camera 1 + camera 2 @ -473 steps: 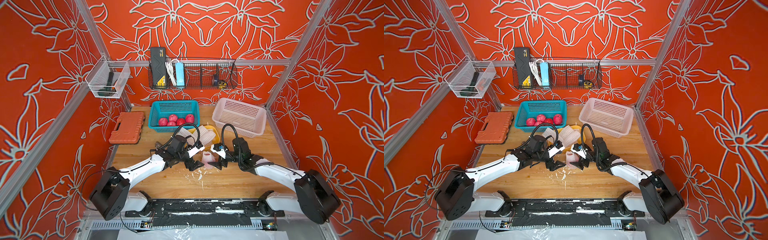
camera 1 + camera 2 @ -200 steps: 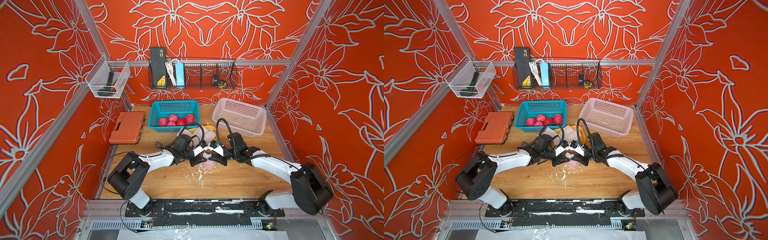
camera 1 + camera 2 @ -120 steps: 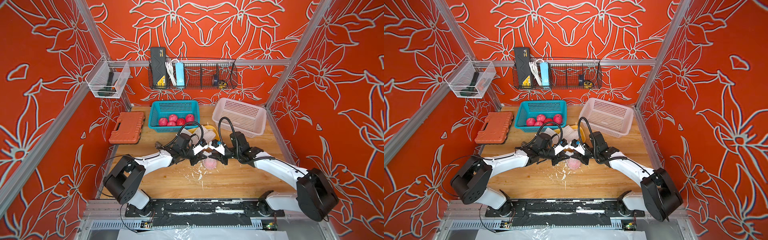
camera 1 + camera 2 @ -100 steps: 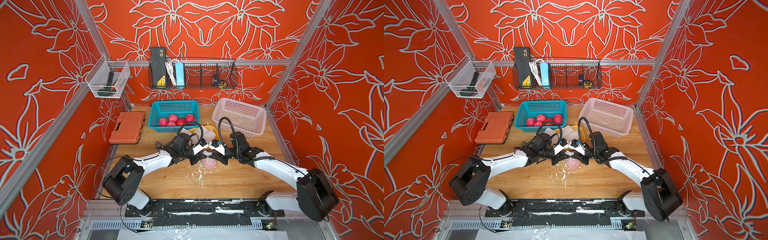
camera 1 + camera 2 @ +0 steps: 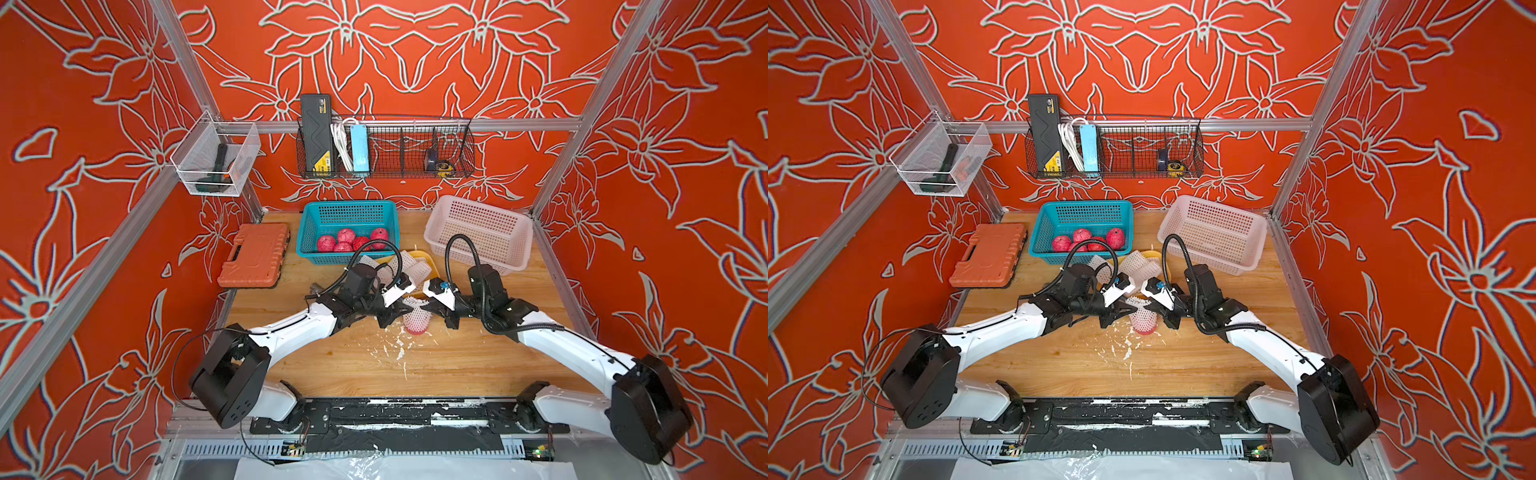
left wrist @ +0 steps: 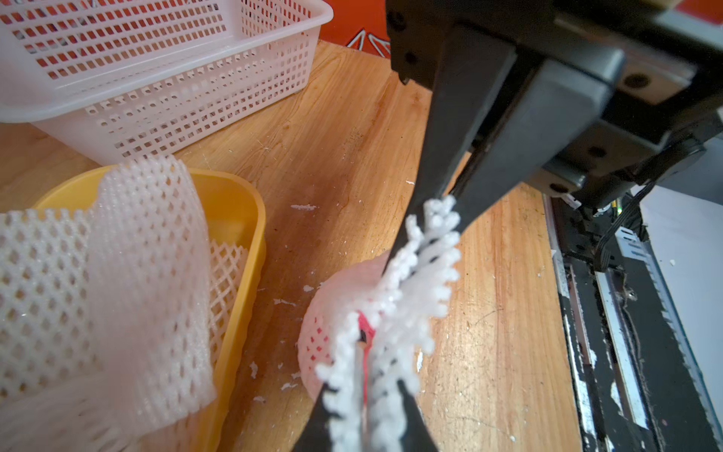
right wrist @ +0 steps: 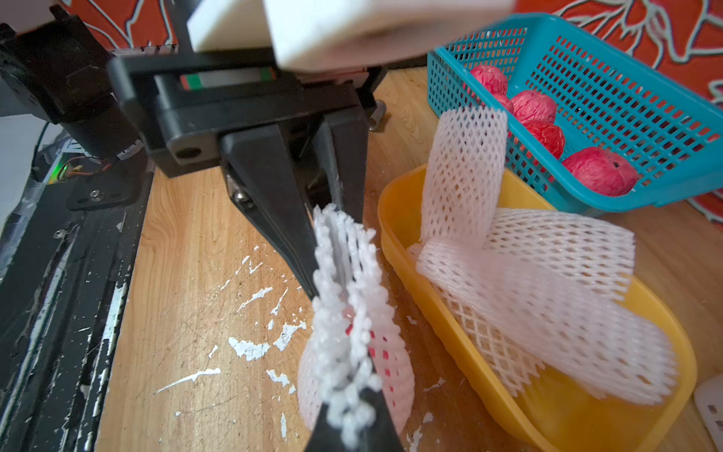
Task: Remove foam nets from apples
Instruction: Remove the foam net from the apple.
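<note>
The foam net's mesh is snug around the apple outside the yellow tray, so I need to move the foam net to the tray before opening my right gripper.
One apple stands at the middle of the table, wrapped in a white foam net whose rim is pulled up above it. My left gripper is shut on that rim from the left. From the right, my right gripper is shut on the same rim. Red skin shows through the mesh. Several bare apples lie in the teal basket. Loose foam nets are heaped in the yellow tray.
An empty white basket stands at the back right and an orange case at the back left. White foam crumbs litter the wood in front of the apple. The yellow tray lies just behind the grippers.
Both grippers have drawn the net's rim up and a little apart, baring the apple's lower end, and the right jaws have shut on the rim. The netted apple stays where it was.
</note>
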